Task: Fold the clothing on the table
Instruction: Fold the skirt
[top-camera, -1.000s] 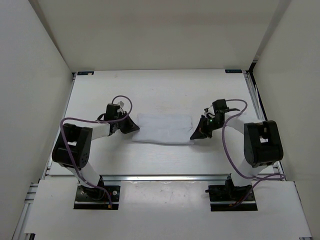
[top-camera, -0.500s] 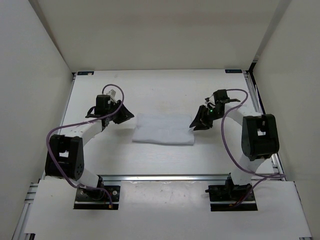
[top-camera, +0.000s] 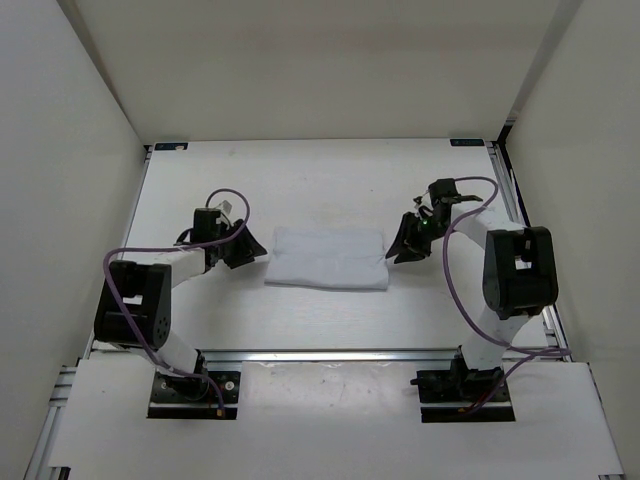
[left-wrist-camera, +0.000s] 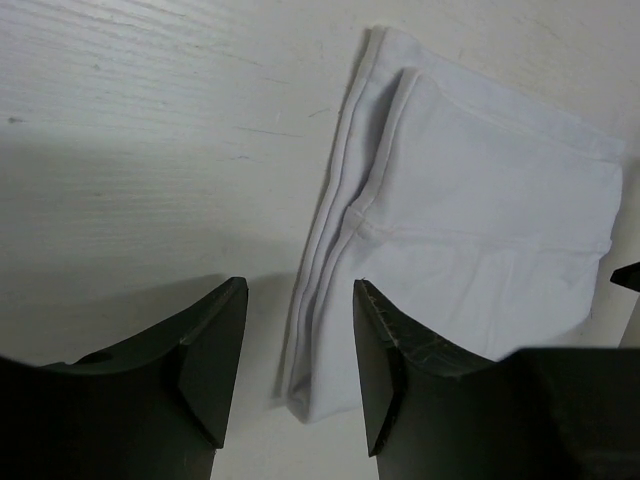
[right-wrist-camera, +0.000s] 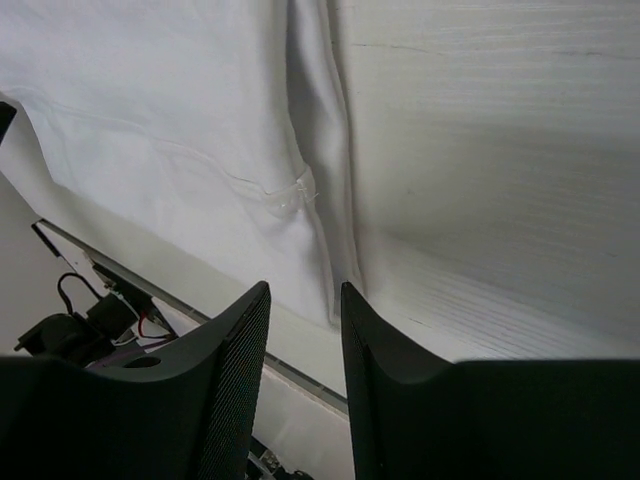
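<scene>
My left gripper needs to pick up the layered end edges of the clothing together next, at the middle of the side. Then it can fold the clothing's end over toward the opposite end.
The clothing (top-camera: 327, 258) lies as a flat folded white rectangle in the middle of the table (top-camera: 320, 180). My left gripper (top-camera: 248, 247) is just off its left end, open, with nothing gripped. In the left wrist view the clothing (left-wrist-camera: 480, 230) shows layered edges, and its near corner lies on the table below the gap of the left gripper (left-wrist-camera: 300, 290). My right gripper (top-camera: 400, 245) is at the right end, also open. In the right wrist view the clothing (right-wrist-camera: 170, 120) lies beyond the right gripper (right-wrist-camera: 305, 292), its edge in line with the gap.
White walls (top-camera: 70, 150) close in the table on three sides. An aluminium rail (top-camera: 330, 353) runs along the near edge, with both arm bases (top-camera: 190, 385) behind it. Purple cables (top-camera: 465, 300) loop beside each arm.
Both grippers opened and let go of the clothing's ends. The left gripper drew back from the left end; the right gripper shifted slightly away. The clothing stays folded and flat.
</scene>
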